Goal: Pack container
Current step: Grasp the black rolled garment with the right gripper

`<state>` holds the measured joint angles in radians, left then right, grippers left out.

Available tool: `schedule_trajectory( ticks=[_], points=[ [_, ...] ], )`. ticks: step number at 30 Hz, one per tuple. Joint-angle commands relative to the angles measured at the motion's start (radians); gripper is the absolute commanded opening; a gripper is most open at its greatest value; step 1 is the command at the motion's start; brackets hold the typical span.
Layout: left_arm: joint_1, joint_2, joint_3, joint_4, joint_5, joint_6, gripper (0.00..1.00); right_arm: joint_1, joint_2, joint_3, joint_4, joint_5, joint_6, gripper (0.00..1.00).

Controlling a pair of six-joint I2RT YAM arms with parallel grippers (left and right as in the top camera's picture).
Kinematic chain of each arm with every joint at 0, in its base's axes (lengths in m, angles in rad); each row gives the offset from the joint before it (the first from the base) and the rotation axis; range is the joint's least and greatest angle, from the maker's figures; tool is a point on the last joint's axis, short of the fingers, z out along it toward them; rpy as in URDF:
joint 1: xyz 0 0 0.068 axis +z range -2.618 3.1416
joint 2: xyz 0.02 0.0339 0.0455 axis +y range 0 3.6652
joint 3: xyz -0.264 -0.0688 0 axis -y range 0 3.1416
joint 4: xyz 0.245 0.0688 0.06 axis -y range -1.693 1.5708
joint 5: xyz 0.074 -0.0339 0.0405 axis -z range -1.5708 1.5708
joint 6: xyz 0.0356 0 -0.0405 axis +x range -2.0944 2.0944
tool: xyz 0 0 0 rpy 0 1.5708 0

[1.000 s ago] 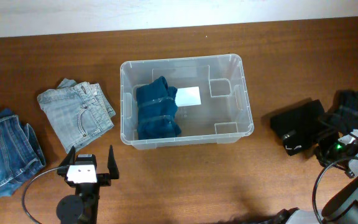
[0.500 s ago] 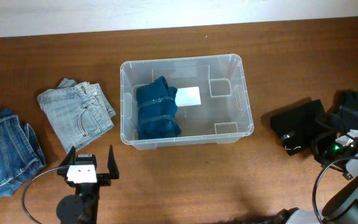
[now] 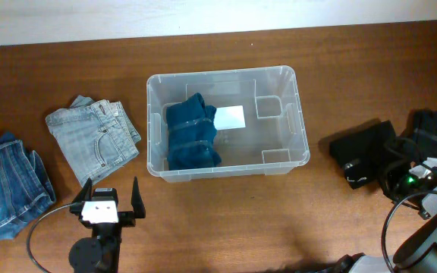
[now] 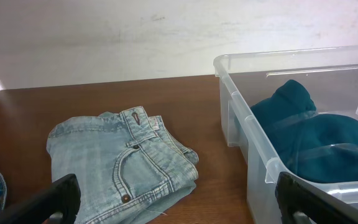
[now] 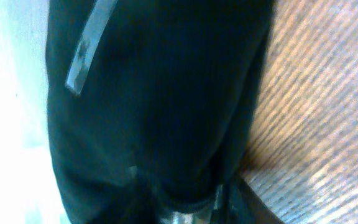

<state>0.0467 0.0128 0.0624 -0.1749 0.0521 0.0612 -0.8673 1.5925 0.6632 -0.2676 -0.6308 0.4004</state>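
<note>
The robot's right gripper should next grab the black garment by its edge farthest from the container, so that the garment's body stays free to pack beside the teal garment.
The container [image 3: 222, 74] is a clear plastic tub in the middle of the table, also seen in the left wrist view [image 4: 241, 118]. A folded teal garment [image 3: 192, 133] [image 4: 309, 137] lies in its left half beside a white label [image 3: 230, 117]. My left gripper [image 3: 111, 189] [image 4: 179, 205] hangs open near the front edge, empty, short of the folded light-blue jeans [image 3: 93, 136] [image 4: 117, 155]. My right gripper [image 3: 395, 171] [image 5: 194, 208] is at the right edge of a black garment [image 3: 363, 155]. That black cloth [image 5: 160, 93] fills the right wrist view and bulges between the fingers. How far the jaws are closed is too blurred to tell.
Dark-blue jeans [image 3: 6, 186] lie at the far left edge of the table. A second black garment [image 3: 435, 125] lies at the far right, behind my right arm. Cables loop beside both arm bases along the front.
The black garment's left edge has stayed in place. The right gripper has edged closer into the cloth. The left arm and the container have not moved.
</note>
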Motion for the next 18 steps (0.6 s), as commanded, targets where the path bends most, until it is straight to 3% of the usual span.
schedule_trajectory(
  ticks=[1, 8, 10, 12, 18],
  points=[
    [0.004, -0.007, -0.01, 0.002, -0.004, 0.016, 1.0, 0.004, 0.018, -0.014, -0.006, 0.048, -0.011, 0.59],
    [0.005, -0.007, -0.01, 0.002, -0.004, 0.016, 1.0, 0.004, 0.019, -0.014, 0.014, 0.093, -0.022, 0.61],
    [0.004, -0.007, -0.01, 0.002, -0.004, 0.015, 1.0, 0.004, 0.019, -0.014, 0.018, 0.093, -0.022, 0.48],
    [0.004, -0.007, -0.01, 0.002, -0.004, 0.016, 1.0, 0.004, 0.019, -0.014, 0.021, 0.093, -0.022, 0.26],
    [0.004, -0.007, -0.01, 0.002, -0.004, 0.016, 1.0, 0.004, 0.019, -0.014, 0.03, 0.069, -0.029, 0.04]
  ],
)
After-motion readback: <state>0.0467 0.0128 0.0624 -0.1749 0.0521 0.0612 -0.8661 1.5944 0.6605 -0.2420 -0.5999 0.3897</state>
